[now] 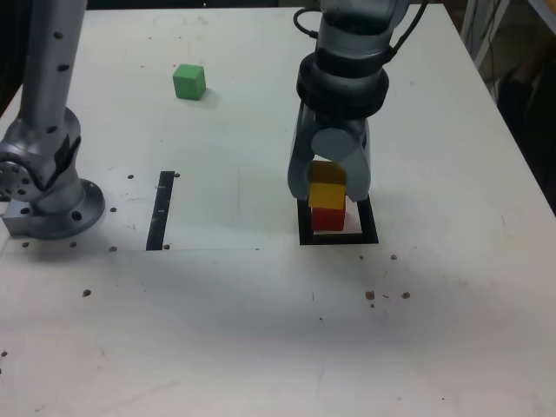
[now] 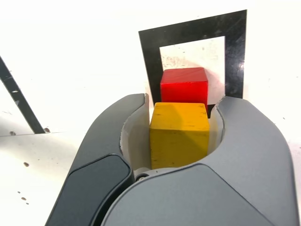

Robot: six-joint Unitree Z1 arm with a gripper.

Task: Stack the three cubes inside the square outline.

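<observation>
My gripper is ready to open: the yellow cube's lower edge meets the red cube (image 1: 327, 219) inside the outline in the exterior view, so the yellow cube would stand.
The red cube (image 1: 327, 219) sits on the white centre of the square outline (image 1: 370, 228). Directly over it is the yellow cube (image 1: 327, 191), which looks to be resting on the red one. My gripper (image 1: 327, 196) is shut on the yellow cube, one finger on each side. In the wrist view the yellow cube (image 2: 179, 136) fills the space between the grey fingers (image 2: 133, 127), with the red cube (image 2: 184, 84) and the square outline (image 2: 188, 32) beyond it. The green cube (image 1: 188, 82) lies alone far back on the exterior view's left, well away from the gripper.
The arm's grey base (image 1: 52, 204) is bolted to the table at the exterior view's left. A narrow black strip (image 1: 161, 211) lies between the base and the outline. Small dark specks dot the white table (image 1: 261, 330). The table's right edge runs past dark clutter.
</observation>
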